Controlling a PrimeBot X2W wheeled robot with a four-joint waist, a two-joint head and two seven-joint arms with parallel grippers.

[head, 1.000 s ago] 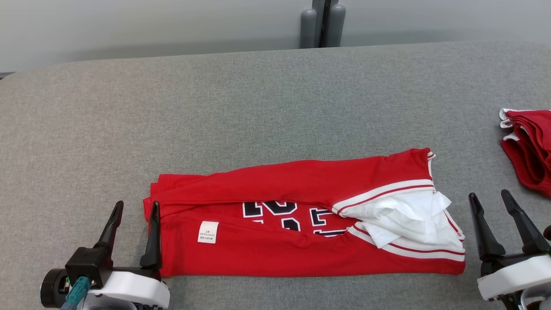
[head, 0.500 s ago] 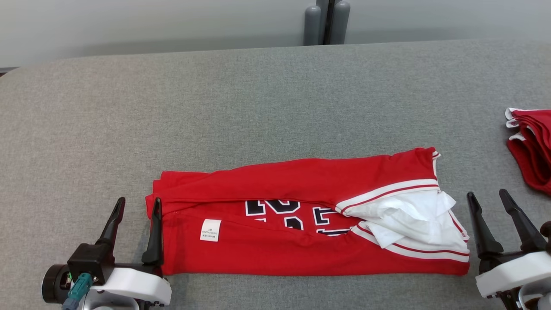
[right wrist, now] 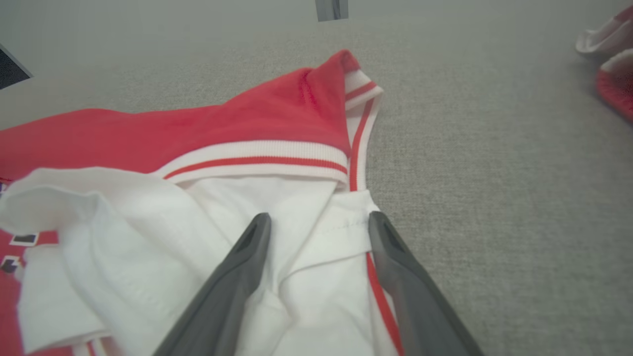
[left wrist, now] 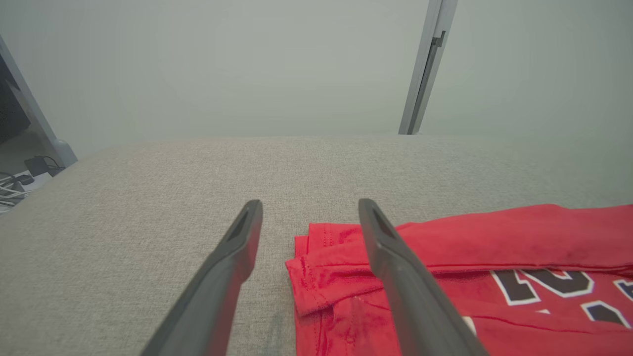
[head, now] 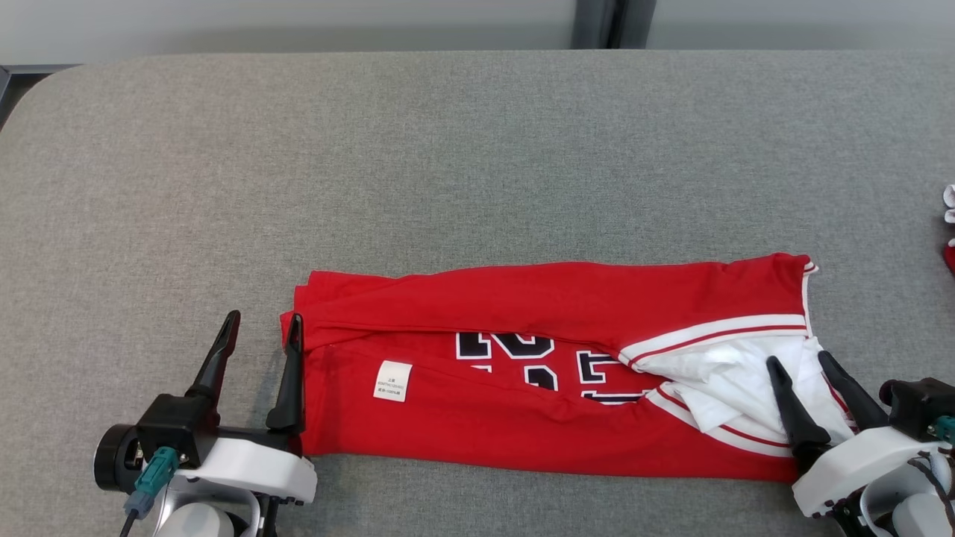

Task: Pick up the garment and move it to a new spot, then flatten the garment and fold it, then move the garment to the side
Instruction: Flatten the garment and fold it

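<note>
The right gripper grips the red jersey by its white trimmed end (head: 807,358) next, to fold the long strip (head: 501,394) in half.
A red jersey (head: 552,313) with white trim and dark lettering lies folded into a long strip on the grey padded table (head: 477,149). Its white sleeve fabric (head: 731,373) bunches at the right end. My left gripper (head: 265,321) is open at the jersey's left end; its inner finger (left wrist: 395,262) lies over the red edge (left wrist: 336,257), the outer one over bare table. My right gripper (head: 798,359) is open above the white fabric (right wrist: 306,207) at the right end, a finger on either side of a white fold. Neither holds anything.
Another red and white garment pile (head: 949,231) sits at the table's far right edge, also seen as the pile (right wrist: 610,74) in the right wrist view. A grey post (left wrist: 425,69) stands behind the table against the wall. Bare table lies beyond the jersey.
The head camera has shifted, so the whole scene sits differently. My right gripper has moved left, from beside the jersey to over its white right end. The left gripper holds its place at the left edge.
</note>
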